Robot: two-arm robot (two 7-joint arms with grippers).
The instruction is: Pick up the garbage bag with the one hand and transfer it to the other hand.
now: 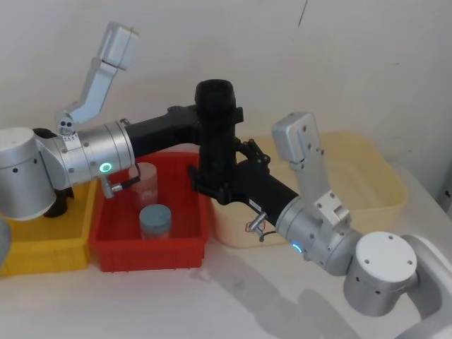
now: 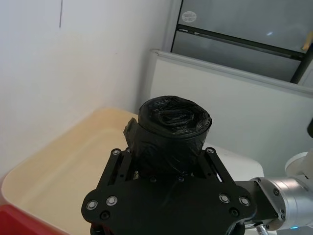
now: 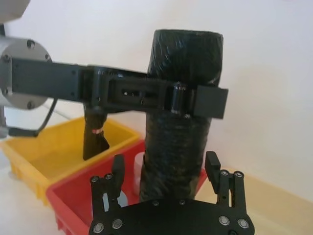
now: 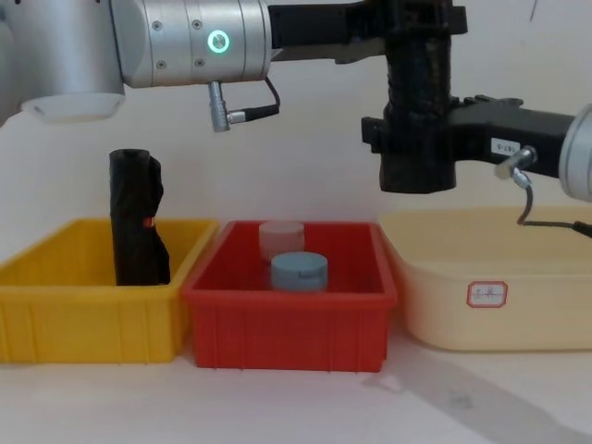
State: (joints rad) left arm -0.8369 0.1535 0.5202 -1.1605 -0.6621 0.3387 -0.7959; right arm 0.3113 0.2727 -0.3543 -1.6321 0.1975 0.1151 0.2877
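Observation:
I should take over the garbage bag (image 4: pixel 418 92) from my left gripper, so my right gripper should next grab the bag by its lower part (image 4: pixel 417 174).
The garbage bag (image 1: pixel 215 134), a thick glossy black roll, hangs upright in the air above the red bin's right end. My left gripper (image 1: pixel 219 116) is shut on its upper part; in the right wrist view its fingers (image 3: pixel 188 100) clasp the bag (image 3: pixel 183 58). My right gripper (image 1: pixel 212 185) reaches in from the right at the bag's lower part. In the right wrist view the right gripper (image 3: pixel 166 166) stands open around the bag, with a gap showing beside one finger. In the chest view the bag (image 4: pixel 418 92) hangs between both grippers.
A yellow bin (image 4: pixel 55 314) on the left holds a slimmer black roll (image 4: pixel 137 222) with a red mark. The red bin (image 4: pixel 287 324) in the middle holds two round jars (image 4: pixel 298 270). A cream tub (image 4: pixel 490 296) stands on the right, below my right arm.

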